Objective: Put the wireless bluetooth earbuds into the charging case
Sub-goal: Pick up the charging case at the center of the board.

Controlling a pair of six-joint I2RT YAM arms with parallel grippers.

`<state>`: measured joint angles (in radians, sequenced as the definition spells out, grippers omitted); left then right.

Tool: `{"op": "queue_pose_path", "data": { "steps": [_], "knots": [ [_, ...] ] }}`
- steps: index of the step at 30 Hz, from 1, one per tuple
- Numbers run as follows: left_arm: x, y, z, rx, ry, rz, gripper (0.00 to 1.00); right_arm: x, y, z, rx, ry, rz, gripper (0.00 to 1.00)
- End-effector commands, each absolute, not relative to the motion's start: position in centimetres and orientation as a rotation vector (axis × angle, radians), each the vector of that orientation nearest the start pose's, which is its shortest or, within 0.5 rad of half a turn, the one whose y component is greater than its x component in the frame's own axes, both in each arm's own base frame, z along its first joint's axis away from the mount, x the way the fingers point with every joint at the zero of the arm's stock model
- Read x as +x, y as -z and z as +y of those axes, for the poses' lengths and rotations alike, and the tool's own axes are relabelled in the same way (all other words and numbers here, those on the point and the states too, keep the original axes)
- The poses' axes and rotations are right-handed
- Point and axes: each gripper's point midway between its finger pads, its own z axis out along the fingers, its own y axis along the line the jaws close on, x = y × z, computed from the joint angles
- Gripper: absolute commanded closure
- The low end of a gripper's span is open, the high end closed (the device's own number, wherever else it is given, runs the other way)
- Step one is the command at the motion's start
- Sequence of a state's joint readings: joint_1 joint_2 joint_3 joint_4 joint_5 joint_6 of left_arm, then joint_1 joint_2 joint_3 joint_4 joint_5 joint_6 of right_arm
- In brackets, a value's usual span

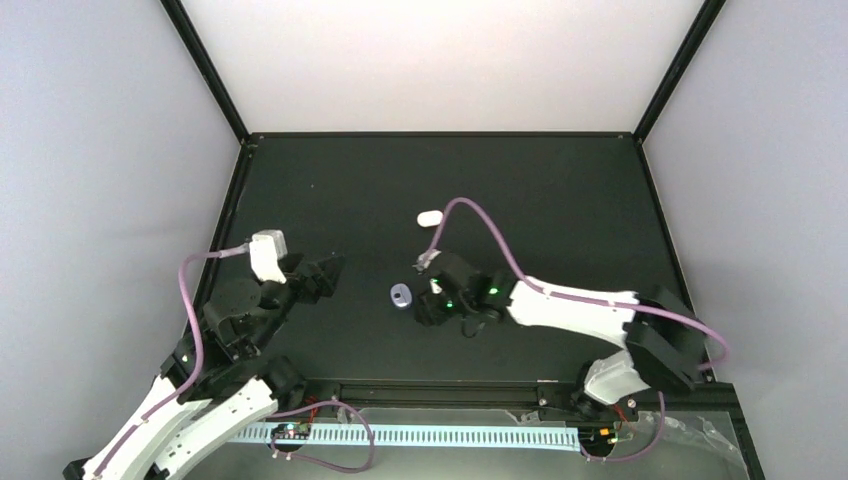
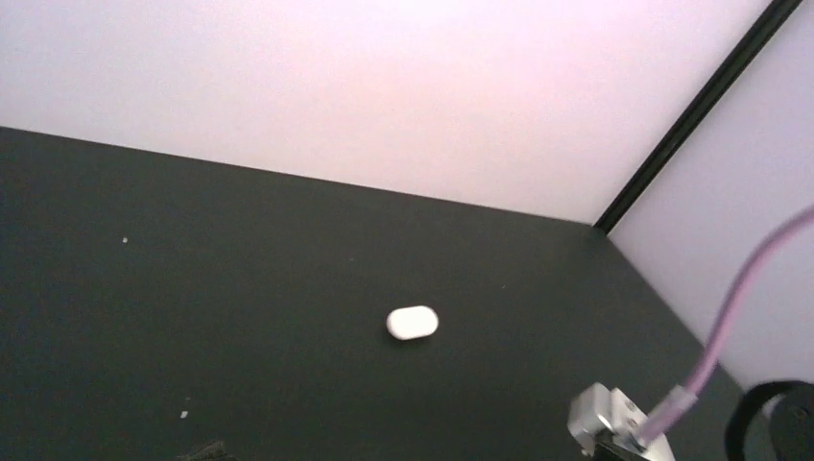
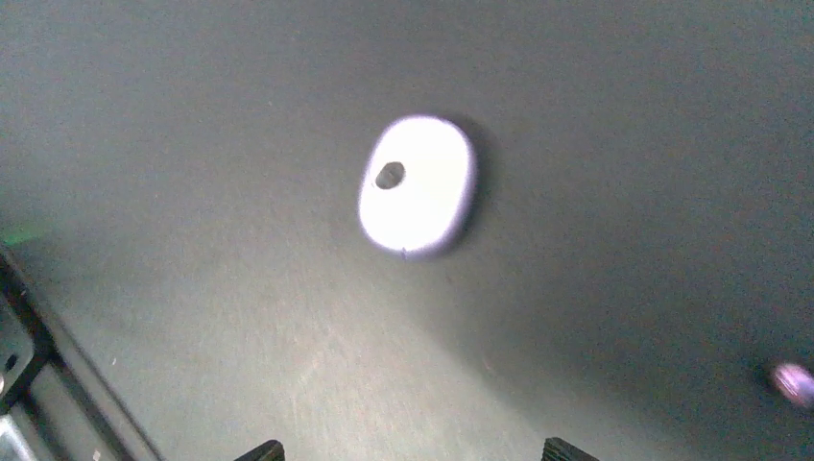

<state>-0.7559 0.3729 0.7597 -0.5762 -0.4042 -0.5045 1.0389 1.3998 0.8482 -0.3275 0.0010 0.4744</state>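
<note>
The purple charging case [image 1: 401,295] has to be handed over to the left gripper, so the right gripper should next grab it by its side edges and leave its top and far end free.
A pale purple oval charging case [image 3: 418,184] lies on the black table, with one small dark hole [image 3: 390,175] in its top. My right gripper [image 3: 414,451] hovers just right of the case [image 1: 401,295] in the top view, open, with nothing between its fingertips [image 3: 264,449]. A tiny blurred purple blob [image 3: 793,381], possibly an earbud, sits at the right edge of the right wrist view. No other earbuds show. My left gripper [image 1: 333,272] stands open and empty to the left of the case; only one dark fingertip [image 2: 206,450] shows in its wrist view.
A white oval case [image 1: 429,217] lies shut further back on the table and shows in the left wrist view [image 2: 413,323]. The right arm's cable plug [image 2: 610,423] enters that view at lower right. Grey walls with a black frame enclose the table.
</note>
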Motion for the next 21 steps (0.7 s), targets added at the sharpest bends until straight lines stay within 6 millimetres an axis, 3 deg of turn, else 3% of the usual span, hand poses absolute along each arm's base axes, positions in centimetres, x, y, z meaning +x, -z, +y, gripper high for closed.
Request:
{"op": "queue_pose_path", "data": {
  "steps": [1, 5, 10, 14, 21],
  "knots": [
    [19.3, -28.7, -8.6, 0.061, 0.410, 1.841, 0.01, 21.4, -10.3, 36.2, -0.734, -0.553, 2.391, 0.28],
    [19.1, -27.5, -8.0, 0.050, 0.382, 1.858, 0.01, 22.8, -8.8, 38.5, -0.742, -0.501, 2.427, 0.19],
    [19.4, -28.0, -7.5, 0.019, 0.365, 1.836, 0.01, 23.8, -6.7, 40.2, -0.736, -0.440, 2.473, 0.18],
    [19.4, -27.7, -7.2, -0.001, 0.354, 1.844, 0.01, 24.5, -4.4, 40.4, -0.724, -0.352, 2.519, 0.24],
    [19.3, -27.7, -6.8, -0.023, 0.347, 1.831, 0.01, 25.1, -3.3, 39.9, -0.733, -0.266, 2.525, 0.35]
  ]
}}
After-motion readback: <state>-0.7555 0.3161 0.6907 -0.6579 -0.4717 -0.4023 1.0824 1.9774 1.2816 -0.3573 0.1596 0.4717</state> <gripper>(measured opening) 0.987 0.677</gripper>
